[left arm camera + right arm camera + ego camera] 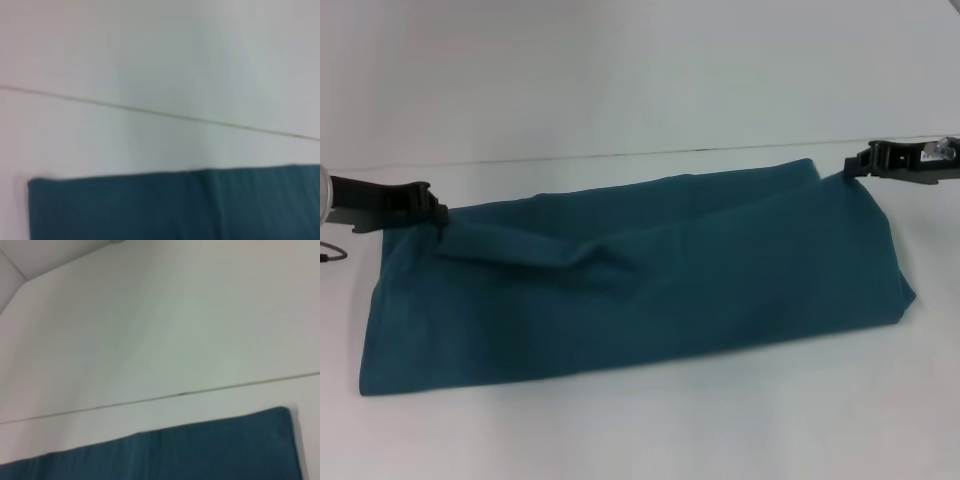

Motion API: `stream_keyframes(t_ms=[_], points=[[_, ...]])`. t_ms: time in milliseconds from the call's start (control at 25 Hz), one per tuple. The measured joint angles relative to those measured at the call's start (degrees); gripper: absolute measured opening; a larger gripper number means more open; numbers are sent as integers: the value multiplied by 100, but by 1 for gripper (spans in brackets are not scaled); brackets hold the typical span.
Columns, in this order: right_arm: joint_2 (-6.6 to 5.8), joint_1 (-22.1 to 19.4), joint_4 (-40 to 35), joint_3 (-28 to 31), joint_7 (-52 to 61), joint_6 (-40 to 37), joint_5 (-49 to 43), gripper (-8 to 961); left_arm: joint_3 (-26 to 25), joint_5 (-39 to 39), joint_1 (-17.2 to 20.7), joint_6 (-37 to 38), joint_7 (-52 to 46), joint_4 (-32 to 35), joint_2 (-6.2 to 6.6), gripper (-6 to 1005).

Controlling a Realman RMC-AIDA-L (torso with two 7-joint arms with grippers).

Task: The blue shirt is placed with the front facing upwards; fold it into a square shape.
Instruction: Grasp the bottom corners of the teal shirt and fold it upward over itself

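Observation:
The upper layer's edge (525, 262) sags short of the blue shirt's far edge (542, 195). The upper layer goes farther next in my left gripper, before its release.
The blue shirt (650, 280) lies on the white table as a long folded band with its plain teal side up and no lettering showing. My left gripper (438, 213) is at the band's far left corner, shut on the fabric, which wrinkles and pulls toward it. My right gripper (852, 166) is at the far right corner, shut on that corner. A loose fold ridge runs across the band's left middle. In the left wrist view the blue shirt (175, 205) shows as one straight edge, and the right wrist view shows the blue shirt (190, 455) the same way.
The white table (640, 430) reaches well past the shirt at the front. A thin seam (620, 155) marks the table's far edge against a pale wall. A cable loop (332, 250) hangs by the left arm.

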Motion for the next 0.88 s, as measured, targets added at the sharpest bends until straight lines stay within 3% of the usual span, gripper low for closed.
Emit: stream_keyframes(t_ms=[280,480,640,880], points=[[100,48,106,-257,-44,735,3,-1,-28,-6,7,-592,0,38,-150,24],[94,363,794,-683,-8,1675,-24,0,-9,27,2,-1214,-48,-31,-322,24],[66,687,1201,-735,0,2158,-304,0,-21,34,-64,-1478,-79,-220,-335,24],[132,932,1286,-742,7,2628,-509,0,-28,37,-39,-1632,-201,-232,-341,23]])
